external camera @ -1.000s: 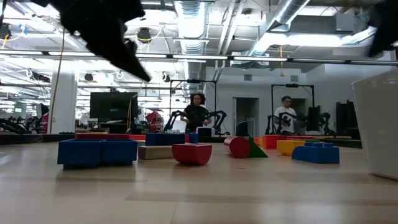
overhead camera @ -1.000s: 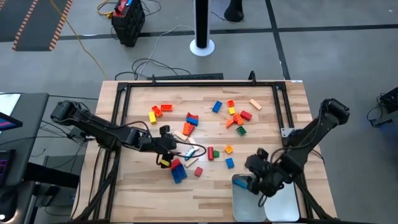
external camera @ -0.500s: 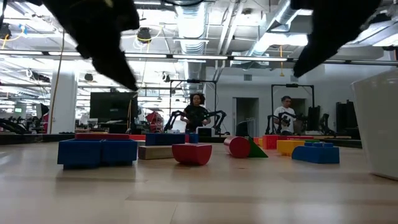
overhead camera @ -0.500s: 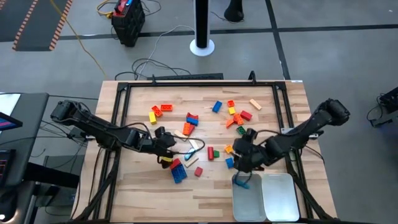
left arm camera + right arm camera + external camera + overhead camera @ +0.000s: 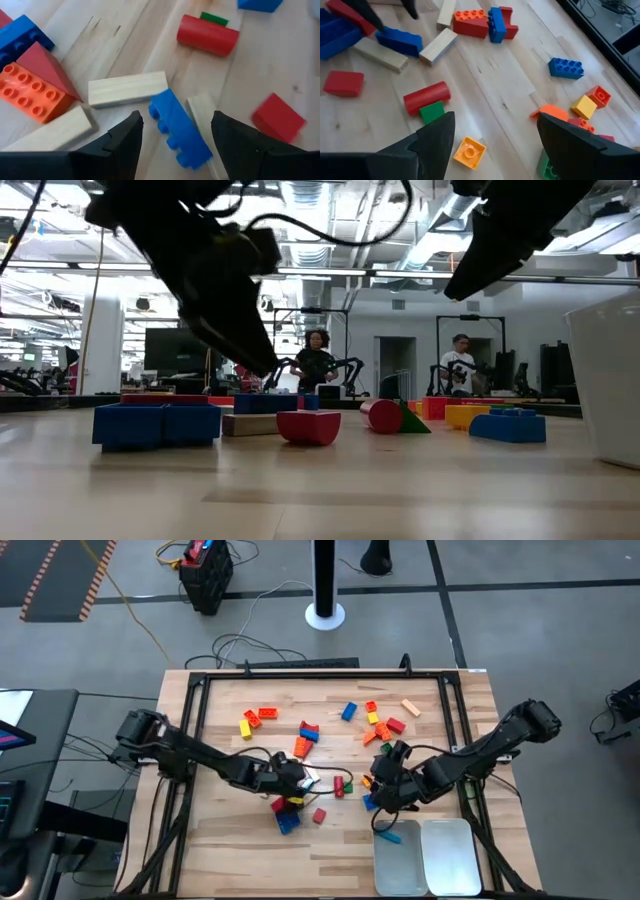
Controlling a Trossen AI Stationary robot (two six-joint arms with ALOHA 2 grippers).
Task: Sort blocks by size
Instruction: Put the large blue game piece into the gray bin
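My left gripper needs to go lower before it closes on the blue brick. My fingers are above the tan block and the sides of the blue brick, so they would miss the brick if I closed now.
Small blocks in red, blue, orange, yellow, green and tan lie loose across the wooden table (image 5: 230, 840). My left gripper (image 5: 302, 781) is open low over a cluster at the table's middle. Its fingers (image 5: 125, 142) stand on either side of a blue brick (image 5: 178, 131) without touching it. That brick rests beside two tan blocks (image 5: 127, 88). My right gripper (image 5: 380, 790) hangs open to the right, above a small orange-yellow block (image 5: 468, 150), a red cylinder (image 5: 426, 97) and a green block (image 5: 431, 111).
Two white trays (image 5: 452, 860) sit side by side at the near right. A blue block (image 5: 388, 836) lies at the left tray's far corner. More blocks lie at the far middle (image 5: 382, 724) and far left (image 5: 256, 718). A black frame (image 5: 196, 710) borders the table.
My left gripper has moved toward the table's right edge and down, rolling as it went, and now straddles the blue brick. My right gripper has swung from above the trays toward the table's middle, over the blocks there. No block has moved.
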